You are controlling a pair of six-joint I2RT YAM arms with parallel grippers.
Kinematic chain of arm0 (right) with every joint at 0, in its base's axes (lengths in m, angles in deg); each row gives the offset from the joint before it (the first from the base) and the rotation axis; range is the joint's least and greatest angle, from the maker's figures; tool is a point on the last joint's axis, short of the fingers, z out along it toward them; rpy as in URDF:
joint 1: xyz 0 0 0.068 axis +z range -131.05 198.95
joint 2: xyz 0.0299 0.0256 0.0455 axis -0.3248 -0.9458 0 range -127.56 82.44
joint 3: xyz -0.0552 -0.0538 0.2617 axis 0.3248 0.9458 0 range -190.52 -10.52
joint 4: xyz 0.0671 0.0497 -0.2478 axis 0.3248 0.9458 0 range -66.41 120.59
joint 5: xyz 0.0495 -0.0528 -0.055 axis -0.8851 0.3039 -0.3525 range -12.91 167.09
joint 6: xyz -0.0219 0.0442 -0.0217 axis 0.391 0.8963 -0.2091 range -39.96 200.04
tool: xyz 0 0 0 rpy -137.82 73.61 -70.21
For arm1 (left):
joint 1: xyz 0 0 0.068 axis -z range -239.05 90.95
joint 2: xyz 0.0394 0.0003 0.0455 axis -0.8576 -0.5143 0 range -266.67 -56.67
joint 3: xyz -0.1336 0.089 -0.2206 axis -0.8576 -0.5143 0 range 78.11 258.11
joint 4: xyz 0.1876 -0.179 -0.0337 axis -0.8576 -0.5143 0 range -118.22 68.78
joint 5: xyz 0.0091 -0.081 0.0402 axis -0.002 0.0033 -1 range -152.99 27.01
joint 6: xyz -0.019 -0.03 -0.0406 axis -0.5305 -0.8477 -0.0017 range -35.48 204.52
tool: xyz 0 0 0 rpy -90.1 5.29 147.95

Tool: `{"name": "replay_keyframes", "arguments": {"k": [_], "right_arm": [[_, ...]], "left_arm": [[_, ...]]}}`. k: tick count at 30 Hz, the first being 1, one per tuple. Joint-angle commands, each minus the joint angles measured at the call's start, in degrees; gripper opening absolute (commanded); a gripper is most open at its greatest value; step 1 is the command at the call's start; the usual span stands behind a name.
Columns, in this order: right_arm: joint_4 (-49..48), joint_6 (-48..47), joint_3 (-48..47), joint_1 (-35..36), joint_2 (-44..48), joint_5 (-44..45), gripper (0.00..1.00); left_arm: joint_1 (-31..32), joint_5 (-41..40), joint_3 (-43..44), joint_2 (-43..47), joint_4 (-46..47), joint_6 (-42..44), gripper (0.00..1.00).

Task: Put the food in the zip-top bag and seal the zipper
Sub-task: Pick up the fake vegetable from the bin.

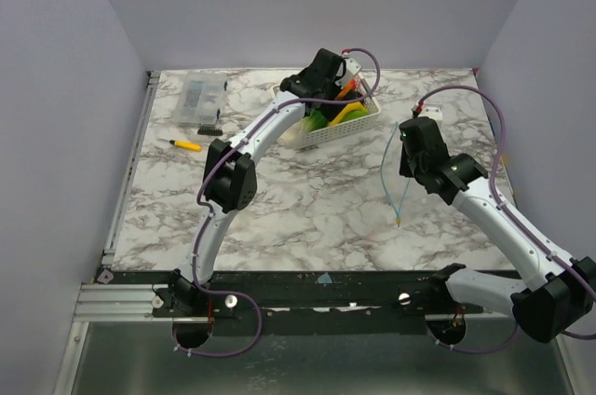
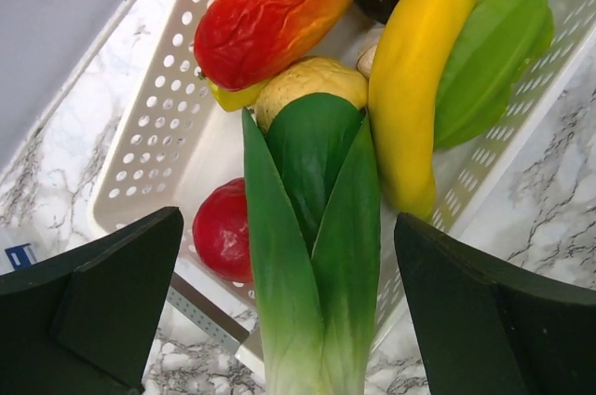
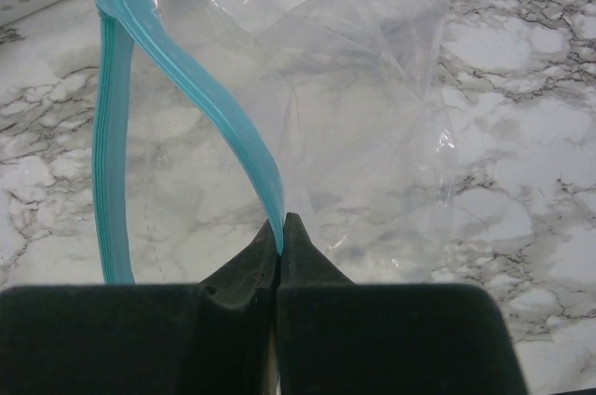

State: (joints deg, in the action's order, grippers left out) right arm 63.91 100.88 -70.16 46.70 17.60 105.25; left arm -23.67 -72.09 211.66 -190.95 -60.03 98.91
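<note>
The white end of the leek should stay free to go into the zip-top bag first, so my left gripper should grab the leek (image 2: 312,255) across its green leaves next.
The food lies in a white perforated basket (image 2: 158,148): a green-white leek (image 2: 312,255), a yellow banana (image 2: 414,78), a red-orange piece (image 2: 275,8), a small red piece (image 2: 222,232), a green piece (image 2: 489,64) and a pale yellow piece (image 2: 307,78). My left gripper (image 2: 289,320) is open above the basket (image 1: 358,125), its fingers either side of the leek without touching it. My right gripper (image 3: 282,227) is shut on the blue-green zipper (image 3: 209,102) of the clear zip-top bag (image 3: 363,97), which it holds up over the table (image 1: 396,192).
A small clear hard box (image 1: 202,100) lies at the back left of the marble table, with a yellow-handled tool (image 1: 184,144) in front of it. The left arm (image 1: 251,139) reaches diagonally to the basket. Walls close in the table on three sides.
</note>
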Motion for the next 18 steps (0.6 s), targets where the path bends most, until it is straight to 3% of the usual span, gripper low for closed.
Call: {"name": "replay_keyframes", "arguments": {"k": [1,7,13,18], "right_arm": [[0.08,-1.0,-1.83,-0.1,-0.82,-1.03,0.01],[0.66,-0.72,-2.16,-0.14,-0.82,-1.09,0.01],[1.3,-0.21,-2.4,-0.06,-0.51,-1.45,0.01],[1.83,0.58,-3.3,-0.11,-0.81,-1.42,0.01]], "left_arm": [[-0.13,-1.43,2.62,-3.65,-2.29,0.35,0.99],[-0.47,-2.84,3.42,-6.05,-3.01,0.81,0.93],[-0.75,-2.1,3.46,-6.17,-2.41,1.74,0.64],[-0.79,0.77,3.5,-3.19,-3.79,1.4,0.27]]}}
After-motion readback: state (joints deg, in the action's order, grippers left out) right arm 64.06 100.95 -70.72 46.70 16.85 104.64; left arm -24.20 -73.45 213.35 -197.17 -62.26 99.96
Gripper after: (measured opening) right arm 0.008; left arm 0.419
